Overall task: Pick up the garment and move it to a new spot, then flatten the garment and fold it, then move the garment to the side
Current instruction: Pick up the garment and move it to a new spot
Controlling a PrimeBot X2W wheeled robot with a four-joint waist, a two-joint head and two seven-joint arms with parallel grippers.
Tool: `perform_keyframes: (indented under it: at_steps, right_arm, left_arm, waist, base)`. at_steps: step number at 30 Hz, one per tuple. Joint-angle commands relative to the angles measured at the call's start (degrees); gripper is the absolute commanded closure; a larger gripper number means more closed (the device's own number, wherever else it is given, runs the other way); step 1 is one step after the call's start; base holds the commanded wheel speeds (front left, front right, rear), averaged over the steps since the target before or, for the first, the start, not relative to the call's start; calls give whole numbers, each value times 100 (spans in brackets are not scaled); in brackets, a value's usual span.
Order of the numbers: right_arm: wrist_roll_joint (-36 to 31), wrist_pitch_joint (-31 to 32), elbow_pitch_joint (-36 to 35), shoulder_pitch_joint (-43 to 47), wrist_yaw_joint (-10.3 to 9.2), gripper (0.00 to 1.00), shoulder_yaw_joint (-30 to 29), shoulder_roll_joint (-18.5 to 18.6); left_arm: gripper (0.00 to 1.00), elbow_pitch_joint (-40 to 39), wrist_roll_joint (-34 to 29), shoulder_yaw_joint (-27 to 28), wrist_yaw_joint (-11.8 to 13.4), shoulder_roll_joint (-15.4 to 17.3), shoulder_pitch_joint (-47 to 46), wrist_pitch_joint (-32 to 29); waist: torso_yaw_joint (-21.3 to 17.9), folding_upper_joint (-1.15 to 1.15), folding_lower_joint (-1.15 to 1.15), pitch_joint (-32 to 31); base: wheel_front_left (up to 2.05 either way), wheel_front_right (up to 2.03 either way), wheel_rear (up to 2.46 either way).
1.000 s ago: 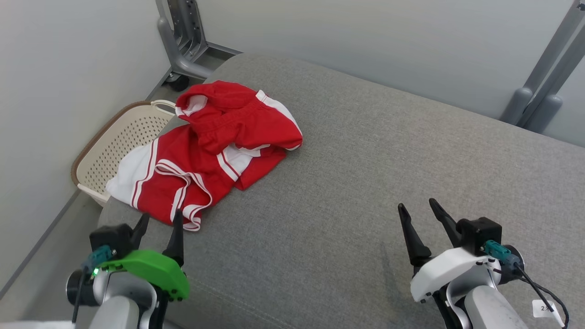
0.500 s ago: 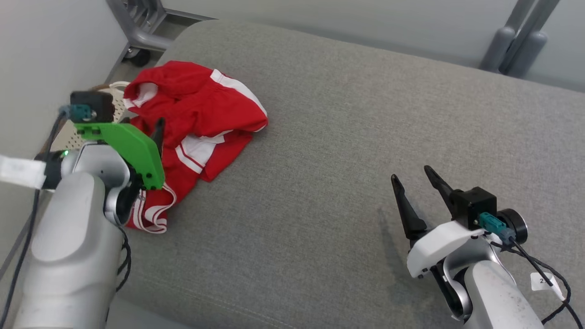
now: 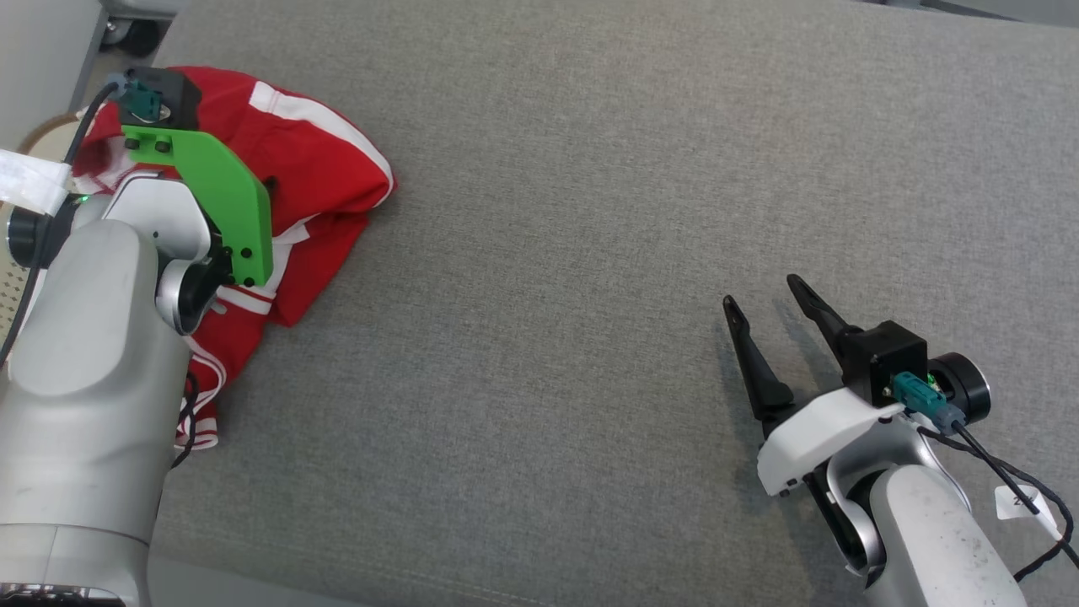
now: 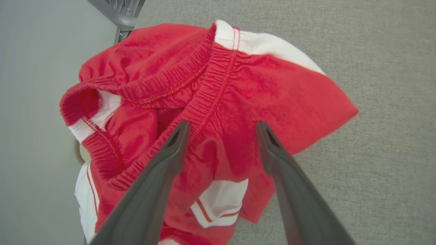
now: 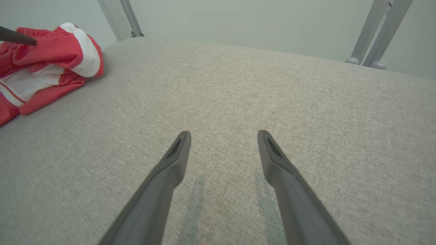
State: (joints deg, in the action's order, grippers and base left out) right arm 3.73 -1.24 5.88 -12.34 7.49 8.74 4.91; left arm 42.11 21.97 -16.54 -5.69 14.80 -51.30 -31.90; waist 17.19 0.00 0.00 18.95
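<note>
Next, my left gripper grabs the garment by its gathered elastic waistband [image 4: 207, 104], which stands up in a fold while the garment's smooth red leg lies slack.
The garment [image 3: 324, 164] is a pair of red shorts with white stripes, lying crumpled at the far left of the grey cushion [image 3: 590, 211], near its edge. My left gripper [image 4: 222, 126] hangs open over its bunched elastic waistband [image 4: 204, 85], fingers pointing down at the red cloth and gripping nothing. In the head view the green wrist plate [image 3: 219, 202] hides most of those fingers. My right gripper [image 3: 761, 291] stands open and empty low over bare cushion at the right, far from the garment [image 5: 51, 54]. A left fingertip [image 5: 20, 38] shows above the shorts in the right wrist view.
A cream perforated basket [image 3: 10, 282] sits off the cushion's left edge, partly under the garment. Grey metal frame legs [image 5: 374, 34] stand behind the cushion at the right, another leg [image 4: 119, 15] at the far left corner. A pale wall runs along the left.
The head camera has tilted down and shifted the whole picture. My left arm rose from the near edge and reached forward over the garment. The right gripper has hardly moved.
</note>
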Motion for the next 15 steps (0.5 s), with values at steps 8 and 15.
perform_keyframes:
  at_steps: [8, 15]
  right_arm:
    - [-24, 49, -109, -46, 0, 0, 77, 69]
    - [22, -5, 3, -54, 0, 0, 102, 24]
  left_arm:
    - [0, 288, -454, -230, 524, 257, -226, -226]
    - [100, 415, -544, -288, 719, 295, -248, -79]
  waist:
    - [-308, 0, 0, 423]
    - [-322, 0, 0, 353]
  base:
    - [0, 0, 0]
    - [0, 0, 0]
